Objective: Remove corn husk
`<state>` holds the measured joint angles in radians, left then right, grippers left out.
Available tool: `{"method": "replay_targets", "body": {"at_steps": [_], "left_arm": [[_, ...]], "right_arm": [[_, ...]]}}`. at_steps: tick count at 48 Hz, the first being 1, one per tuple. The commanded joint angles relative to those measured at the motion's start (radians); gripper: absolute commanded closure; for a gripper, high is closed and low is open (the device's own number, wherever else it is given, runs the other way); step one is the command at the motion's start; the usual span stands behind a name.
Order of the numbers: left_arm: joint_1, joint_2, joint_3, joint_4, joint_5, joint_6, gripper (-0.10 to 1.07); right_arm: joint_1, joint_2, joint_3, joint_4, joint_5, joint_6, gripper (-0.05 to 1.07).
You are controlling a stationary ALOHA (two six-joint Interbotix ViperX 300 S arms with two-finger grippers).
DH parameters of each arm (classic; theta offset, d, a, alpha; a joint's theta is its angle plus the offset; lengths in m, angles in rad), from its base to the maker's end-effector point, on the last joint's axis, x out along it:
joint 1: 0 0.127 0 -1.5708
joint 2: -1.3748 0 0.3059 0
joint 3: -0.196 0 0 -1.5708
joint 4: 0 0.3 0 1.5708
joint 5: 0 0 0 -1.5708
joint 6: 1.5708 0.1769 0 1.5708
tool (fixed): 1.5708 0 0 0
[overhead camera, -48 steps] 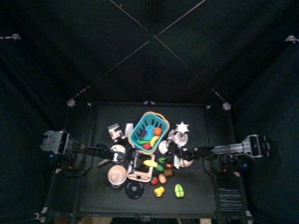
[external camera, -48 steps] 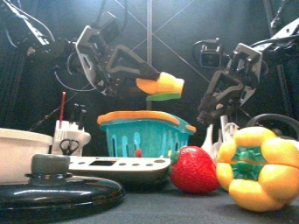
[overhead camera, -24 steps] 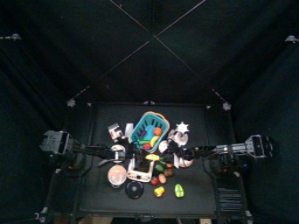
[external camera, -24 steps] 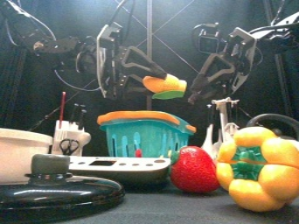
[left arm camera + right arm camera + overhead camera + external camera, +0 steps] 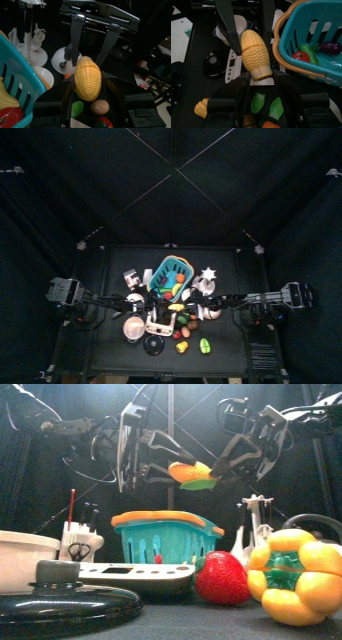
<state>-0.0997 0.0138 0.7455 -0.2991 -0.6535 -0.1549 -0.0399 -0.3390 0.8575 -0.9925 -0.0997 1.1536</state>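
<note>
My right gripper takes hold of the corn by its bare pale end next, because my left gripper's fingers cover the tip of the corn.
The corn hangs level in the air above the teal basket; a green husk shows under its right end. My left gripper comes from the left and is shut on the cob's left end. From the right, my right gripper stands open, one jaw on each side of the husk end. The corn runs straight out from the left gripper in the left wrist view. Its pale end points at the right gripper, with the yellow cob beyond. From above, the corn lies between both arms.
At the table's front stand a yellow pepper, a strawberry, a white scale, a black lid and a white bowl. White utensils stand right of the basket. The basket holds toy vegetables.
The left gripper has carried the corn up and to the right. The right gripper has swung in from the right and now has its jaws on either side of the corn's end.
</note>
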Motion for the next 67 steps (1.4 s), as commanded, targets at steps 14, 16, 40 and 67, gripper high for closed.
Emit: {"method": "replay_targets", "body": {"at_steps": [14, 16, 40, 67], "left_arm": [[-0.002, 0.003, -0.025, -0.018, -0.008, 0.000, 0.32], [-0.002, 0.005, -0.023, -0.020, -0.008, 0.000, 0.32], [0.025, 0.005, -0.008, 0.173, -0.008, 0.011, 0.23], [0.092, -0.035, 0.025, 0.249, -0.012, 0.025, 0.10]], "right_arm": [[0.002, -0.023, -0.029, -0.017, -0.009, -0.002, 0.27], [0.003, -0.023, -0.029, -0.017, -0.012, -0.002, 0.30], [0.003, -0.028, -0.011, 0.008, -0.080, 0.000, 0.51], [0.003, -0.034, 0.015, 0.048, -0.084, 0.006, 0.51]]}}
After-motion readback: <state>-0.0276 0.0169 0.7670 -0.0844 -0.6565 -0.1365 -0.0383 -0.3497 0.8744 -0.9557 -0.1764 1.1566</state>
